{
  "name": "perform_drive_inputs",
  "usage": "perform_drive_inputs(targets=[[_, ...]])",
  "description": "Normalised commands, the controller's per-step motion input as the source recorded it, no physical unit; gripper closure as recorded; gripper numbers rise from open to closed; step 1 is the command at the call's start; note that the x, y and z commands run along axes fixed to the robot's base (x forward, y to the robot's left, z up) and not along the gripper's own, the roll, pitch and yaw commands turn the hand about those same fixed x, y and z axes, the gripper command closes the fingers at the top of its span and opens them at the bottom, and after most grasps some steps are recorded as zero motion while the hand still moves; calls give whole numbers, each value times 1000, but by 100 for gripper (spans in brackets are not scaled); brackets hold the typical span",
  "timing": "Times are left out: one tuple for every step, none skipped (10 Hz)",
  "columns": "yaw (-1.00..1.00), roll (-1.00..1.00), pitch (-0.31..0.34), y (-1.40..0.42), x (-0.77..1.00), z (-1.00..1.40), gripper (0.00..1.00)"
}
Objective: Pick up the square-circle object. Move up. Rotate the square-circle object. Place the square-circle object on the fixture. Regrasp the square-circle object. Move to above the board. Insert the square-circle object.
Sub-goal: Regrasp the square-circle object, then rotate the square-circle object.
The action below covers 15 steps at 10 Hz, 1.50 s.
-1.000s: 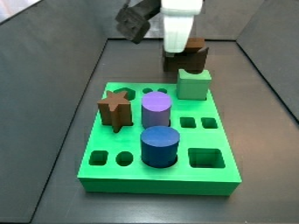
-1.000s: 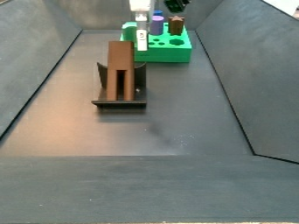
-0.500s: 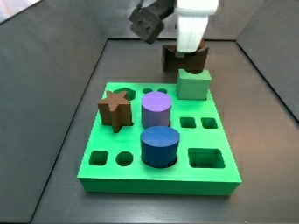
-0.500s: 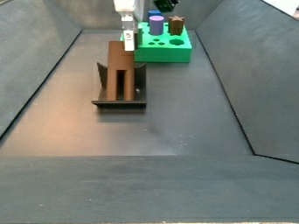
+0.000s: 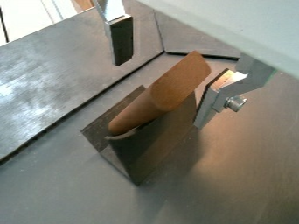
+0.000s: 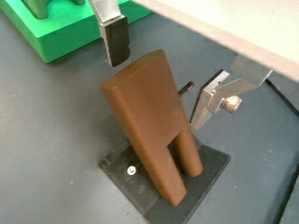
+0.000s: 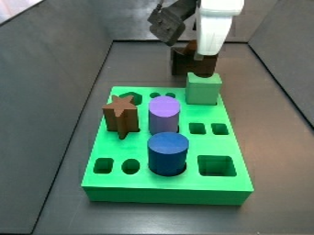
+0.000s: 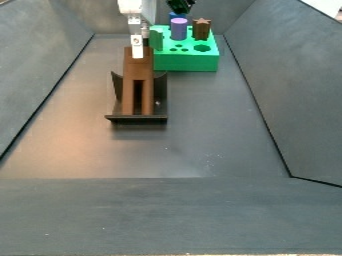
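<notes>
My gripper needs to take hold of the square-circle object by its rounded upper end (image 5: 183,73) next, then lift the object out to turn it and stand it on the table.
The square-circle object (image 6: 146,122) is a reddish-brown peg leaning steeply in the dark fixture (image 6: 146,188), with its rounded upper end (image 5: 163,83) free. My gripper (image 6: 163,70) is open and straddles that upper end; one finger (image 6: 114,42) stands well off the peg and the other finger (image 6: 216,96) is close beside it. In a side view the gripper (image 8: 135,45) hangs right over the peg (image 8: 136,72) and fixture (image 8: 136,112). The bright green board (image 8: 187,60) lies just behind the fixture, and in a side view (image 7: 123,179) it fills the foreground.
On the board stand a brown star peg (image 7: 120,114), a purple cylinder (image 7: 164,117), a blue cylinder (image 7: 168,152) and a pale green block (image 7: 204,88). Sloping grey walls (image 8: 281,90) close in the floor on both sides.
My gripper has travelled from above the board's edge over to the fixture, so its open fingers now flank the peg's top. The peg has not moved.
</notes>
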Motion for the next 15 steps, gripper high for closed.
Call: perform_drive_inputs(targets=[[0,0,0,500,0,167,100],[0,0,0,201,-1000,769,100],[-3,-13,-8,195,-1000,766,100],[-13,-45,-10,176,-1000,749,100],[-21,-73,-11,161,-1000,733,100],[-26,-100,-14,151,-1000,704,100],[-29,-112,-20,140,-1000,676,100],[-33,-117,-26,128,-1000,625,100],[-33,-119,-26,119,-1000,578,100],[-38,-120,-24,106,-1000,500,100],[-38,-120,-21,99,-1000,454,100],[-40,-117,-15,86,-1000,350,100],[-40,-121,-15,71,-1000,279,100],[-40,-127,-20,52,-837,166,100],[-38,-136,-31,41,-684,113,100]])
